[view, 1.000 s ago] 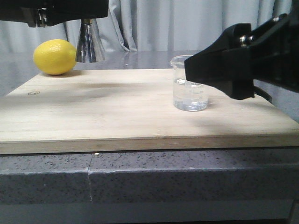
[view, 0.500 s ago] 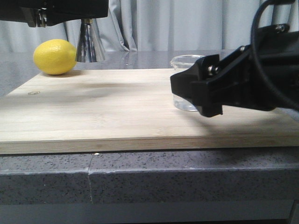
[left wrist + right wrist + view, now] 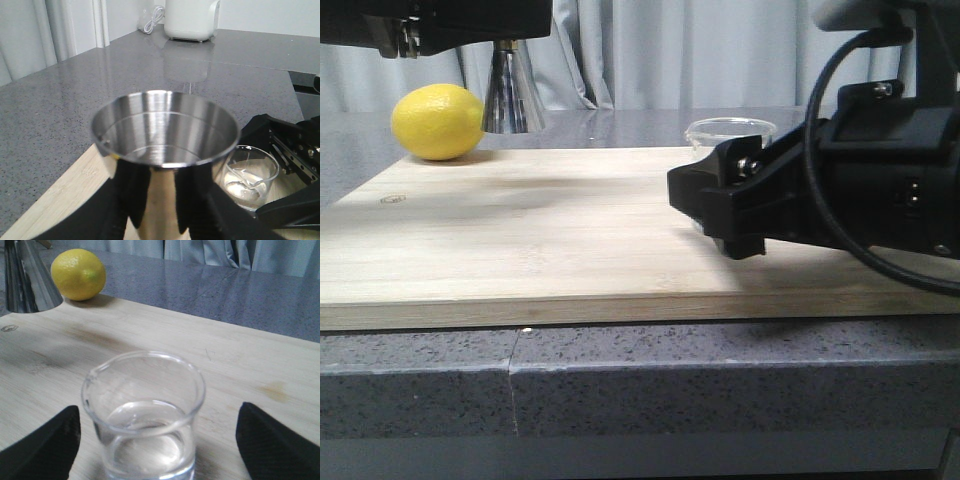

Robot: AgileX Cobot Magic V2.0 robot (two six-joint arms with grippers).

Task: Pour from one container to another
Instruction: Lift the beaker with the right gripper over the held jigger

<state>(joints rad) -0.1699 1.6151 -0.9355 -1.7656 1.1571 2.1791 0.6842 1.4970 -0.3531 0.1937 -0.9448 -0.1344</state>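
Note:
The fingers of my right gripper stand on both sides of the glass beaker below its rim (image 3: 731, 127), so it is time to close on the beaker.
The clear glass beaker (image 3: 145, 415) stands upright on the wooden board (image 3: 520, 240), partly filled with clear liquid. My right gripper (image 3: 160, 452) is open, with one black finger (image 3: 45, 445) on each side of the beaker and a gap to the glass on both. In the front view the right gripper (image 3: 720, 205) hides most of the beaker (image 3: 730, 128); only its rim shows. The steel jigger (image 3: 165, 150) is upright, with my left gripper (image 3: 162, 212) shut on its waist. In the front view the jigger (image 3: 510, 90) hangs below the left gripper (image 3: 450, 20) at the far left.
A yellow lemon (image 3: 438, 122) lies at the board's far left corner, next to the jigger. The board rests on a grey speckled counter (image 3: 620, 380). Curtains hang behind. A white appliance (image 3: 192, 17) stands on the counter in the left wrist view.
My right gripper has dropped lower and moved left, so it now covers the beaker's body in the front view. The left gripper, jigger and lemon have not moved.

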